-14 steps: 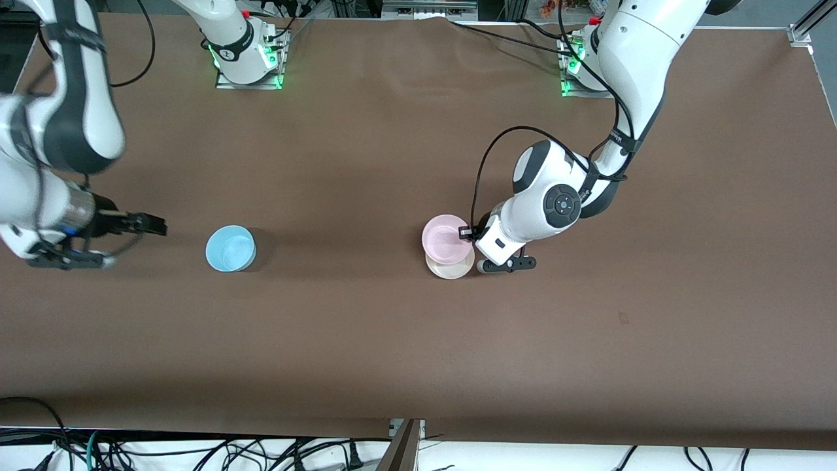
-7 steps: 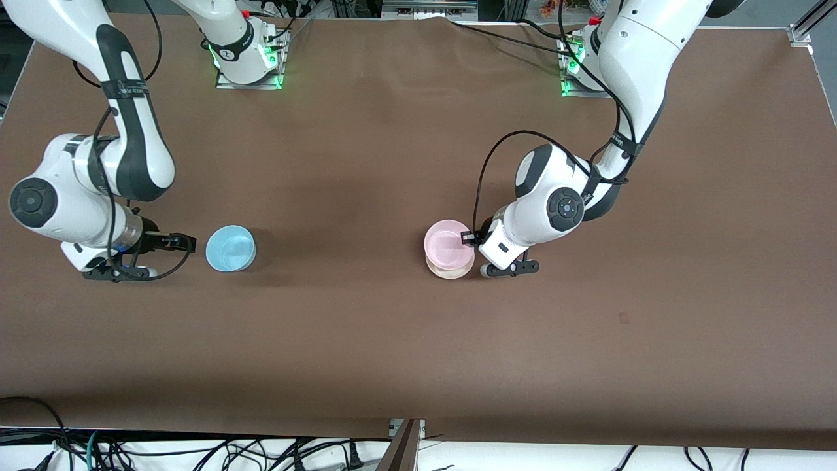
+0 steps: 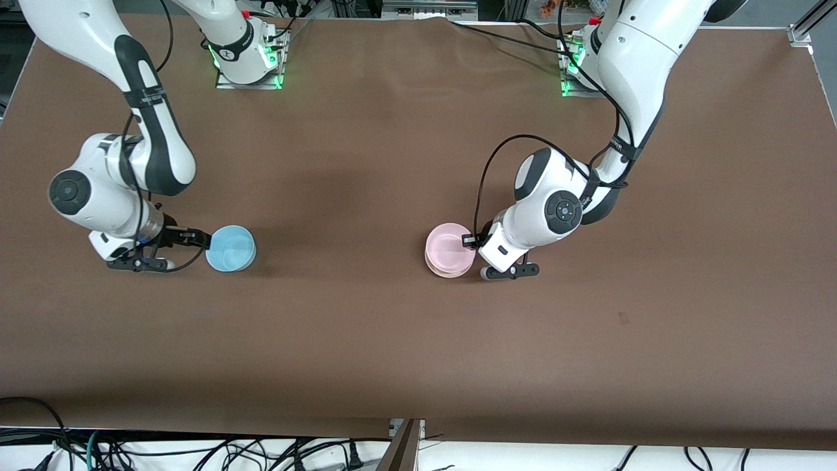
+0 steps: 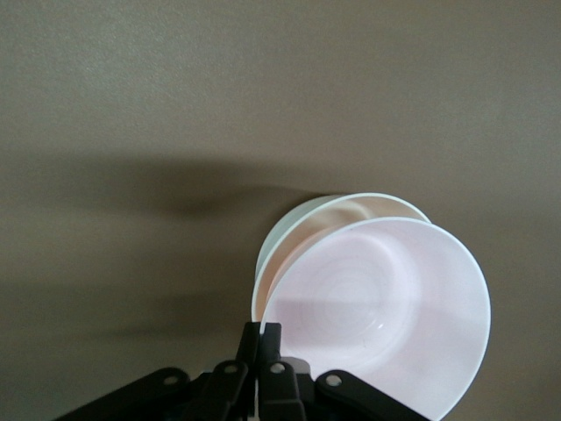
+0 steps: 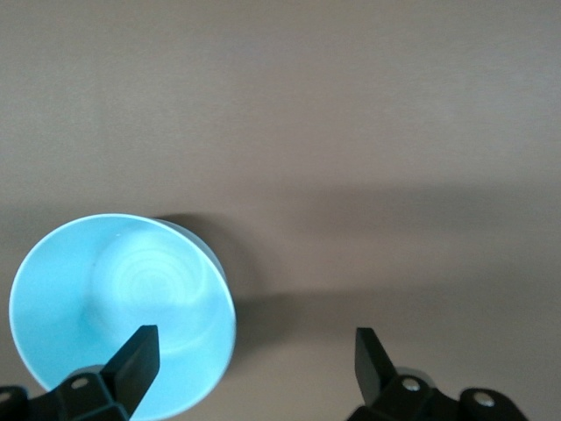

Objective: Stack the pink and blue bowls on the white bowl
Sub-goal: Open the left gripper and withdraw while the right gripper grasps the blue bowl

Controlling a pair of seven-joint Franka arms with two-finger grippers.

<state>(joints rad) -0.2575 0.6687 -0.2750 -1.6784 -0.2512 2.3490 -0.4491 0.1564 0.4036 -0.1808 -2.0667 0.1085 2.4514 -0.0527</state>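
Next, my right gripper grabs the blue bowl's rim (image 3: 211, 239), to stack the blue bowl onto the pink bowl (image 3: 448, 247).
The pale pink bowl (image 3: 448, 247) sits low over the white bowl (image 3: 448, 273), covering most of it. My left gripper (image 3: 468, 240) is shut on the pink bowl's rim at the side toward the left arm's end. In the left wrist view the gripper (image 4: 263, 338) pinches the pink bowl (image 4: 377, 307), and the white bowl (image 4: 282, 237) shows as a crescent under it. The sky blue bowl (image 3: 230, 248) stands alone toward the right arm's end. My right gripper (image 3: 198, 238) is open at its rim. In the right wrist view the gripper (image 5: 252, 351) has one finger over the blue bowl (image 5: 114, 298).
The brown table (image 3: 418, 340) holds only the three bowls. The two arm bases (image 3: 248, 62) stand at the edge farthest from the front camera. Cables hang below the table's near edge.
My right arm has come down to the blue bowl's rim. My left gripper has lowered the pink bowl closer onto the white bowl.
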